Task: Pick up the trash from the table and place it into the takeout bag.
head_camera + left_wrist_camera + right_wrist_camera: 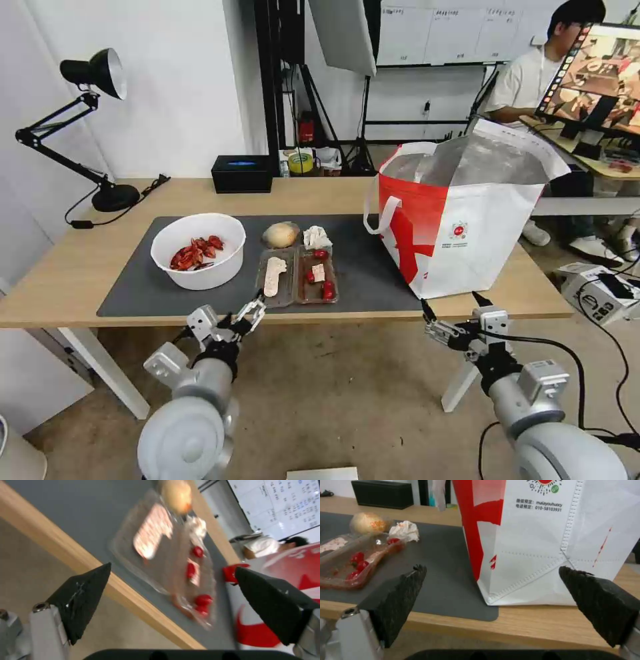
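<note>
My left gripper should next grab the open tray by the thin rim of its short end (279, 305), as the tray is far wider than my fingers.
On the dark mat (133, 280) of the table (67, 267) lies the trash: a white bowl of red shells (198, 250), a tan bun (280, 235), a crumpled napkin (316, 237) and a clear two-compartment tray (297, 275) with red scraps. The red-and-white takeout bag (467, 213) stands open at the mat's right end. My left gripper (235, 315) hangs open just off the table's front edge, facing the tray (166, 555). My right gripper (450, 300) is open at the front edge, facing the bag (533, 542).
A black desk lamp (100, 133) stands at the table's far left and a black box (242, 173) at the back edge. Behind the bag there is a second desk with a monitor (593, 73). Bare wood lies left of the mat.
</note>
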Motion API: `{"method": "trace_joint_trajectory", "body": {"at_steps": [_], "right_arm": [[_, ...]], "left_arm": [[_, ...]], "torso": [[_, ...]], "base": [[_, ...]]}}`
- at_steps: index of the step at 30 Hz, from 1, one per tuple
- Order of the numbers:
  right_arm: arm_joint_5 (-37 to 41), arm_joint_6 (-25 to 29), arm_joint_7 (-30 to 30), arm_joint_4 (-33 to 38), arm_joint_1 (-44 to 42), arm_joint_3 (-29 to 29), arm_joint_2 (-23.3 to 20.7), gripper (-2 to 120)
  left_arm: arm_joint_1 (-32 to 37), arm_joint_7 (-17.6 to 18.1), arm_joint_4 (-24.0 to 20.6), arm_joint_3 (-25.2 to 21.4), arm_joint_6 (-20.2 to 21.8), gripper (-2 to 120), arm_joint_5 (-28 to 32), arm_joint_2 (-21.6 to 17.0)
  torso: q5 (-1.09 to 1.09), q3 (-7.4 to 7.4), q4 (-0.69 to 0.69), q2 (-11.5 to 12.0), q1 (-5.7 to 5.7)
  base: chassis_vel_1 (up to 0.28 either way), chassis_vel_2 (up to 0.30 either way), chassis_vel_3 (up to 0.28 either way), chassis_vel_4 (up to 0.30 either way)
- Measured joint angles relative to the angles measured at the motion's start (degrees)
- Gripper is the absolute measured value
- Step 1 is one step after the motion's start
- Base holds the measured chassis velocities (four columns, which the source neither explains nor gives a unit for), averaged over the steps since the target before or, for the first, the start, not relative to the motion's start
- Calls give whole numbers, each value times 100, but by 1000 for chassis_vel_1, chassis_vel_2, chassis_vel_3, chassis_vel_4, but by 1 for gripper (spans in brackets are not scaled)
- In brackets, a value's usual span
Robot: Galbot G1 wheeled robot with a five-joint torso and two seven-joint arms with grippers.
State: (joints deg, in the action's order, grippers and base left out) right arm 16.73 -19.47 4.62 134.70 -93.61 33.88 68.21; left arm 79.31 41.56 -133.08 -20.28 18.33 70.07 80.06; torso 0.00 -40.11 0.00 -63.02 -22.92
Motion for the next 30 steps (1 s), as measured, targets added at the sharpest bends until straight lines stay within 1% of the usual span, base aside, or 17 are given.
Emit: {"method": "trace_joint_trajectory", "body": {"at_steps": [1, 2, 5, 9, 13, 15, 30], "right_arm": [[0, 0, 0, -15, 12, -11, -4, 100], [0, 0, 0, -15, 12, -11, -4, 100], [-3, 0, 6, -60, 34, -32, -7, 100], [-18, 0, 10, -88, 38, -48, -5, 100], [-26, 0, 13, -99, 37, -49, -5, 100], [-43, -1, 16, -100, 9, -43, -5, 100], [-98, 6, 23, -47, -110, 9, 29, 100]], "left_arm": [[-93, 142, 20, 26, 0, 100, 218, 15], [-93, 142, 20, 26, 0, 100, 218, 15], [-340, 432, 150, 145, 0, 100, 534, 39], [-530, 570, 298, 312, 0, 100, 562, 49], [-624, 606, 375, 397, -1, 100, 566, 67], [-763, 616, 507, 496, -19, 100, 564, 110], [-1045, 669, 857, 648, -25, 100, 530, 161]], "torso": [[0, 0, 0, 0, 0], [0, 0, 0, 0, 0], [0, 0, 0, 0, 0], [0, 0, 0, 0, 0], [1, 0, 0, 0, 0], [0, 1, 0, 0, 0], [0, 0, 0, 0, 0]], "base": [[0, 0, 0, 0], [0, 0, 0, 0], [0, 0, 0, 0], [0, 0, 0, 0], [0, 0, 0, 0], [0, 0, 0, 0], [0, 0, 0, 0]]}}
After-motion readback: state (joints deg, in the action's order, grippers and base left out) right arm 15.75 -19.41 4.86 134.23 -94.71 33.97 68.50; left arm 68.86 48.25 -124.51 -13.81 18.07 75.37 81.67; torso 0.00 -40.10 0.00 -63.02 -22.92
